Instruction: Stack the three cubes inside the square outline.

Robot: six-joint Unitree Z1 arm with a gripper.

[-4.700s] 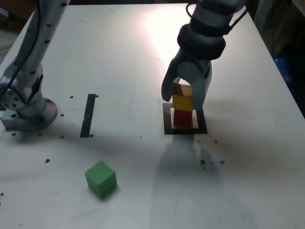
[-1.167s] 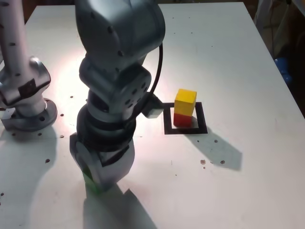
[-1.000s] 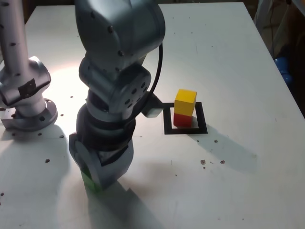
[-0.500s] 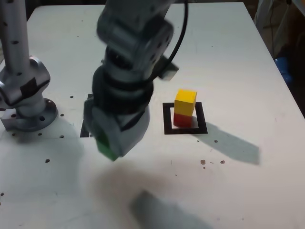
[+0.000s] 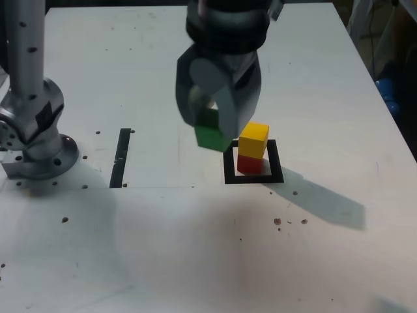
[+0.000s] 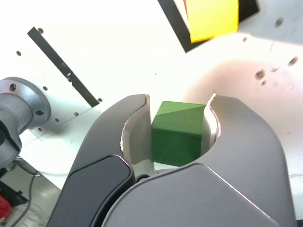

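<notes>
The green cube [image 5: 212, 136] is hanging well short of the yellow cube [image 5: 253, 139]. I need to bring the green cube about 8 cm across, over the yellow cube, and about 3 cm down with my gripper before I let it go.
My gripper [image 5: 210, 127] is shut on the green cube [image 5: 212, 136] and holds it in the air, just to the exterior view's left of the stack. The yellow cube [image 5: 253, 139] sits on the red cube [image 5: 249, 163] inside the black square outline [image 5: 229, 171]. In the wrist view the green cube [image 6: 177, 133] is clamped between both fingers of the gripper [image 6: 179, 124], with the yellow cube [image 6: 211, 18] and a corner of the square outline [image 6: 176, 21] beyond. The red cube is hidden in the wrist view.
A thin black strip [image 5: 120, 157] lies on the white table [image 5: 195, 248] at the exterior view's left, near the arm's round grey base [image 5: 36, 147]. The strip [image 6: 64, 66] and base [image 6: 19, 109] also show in the wrist view. Small dark specks dot the table.
The gripper has risen from the table's near side with the green cube and swung toward the exterior view's right, arriving beside the yellow and red stack. The stack has not moved.
</notes>
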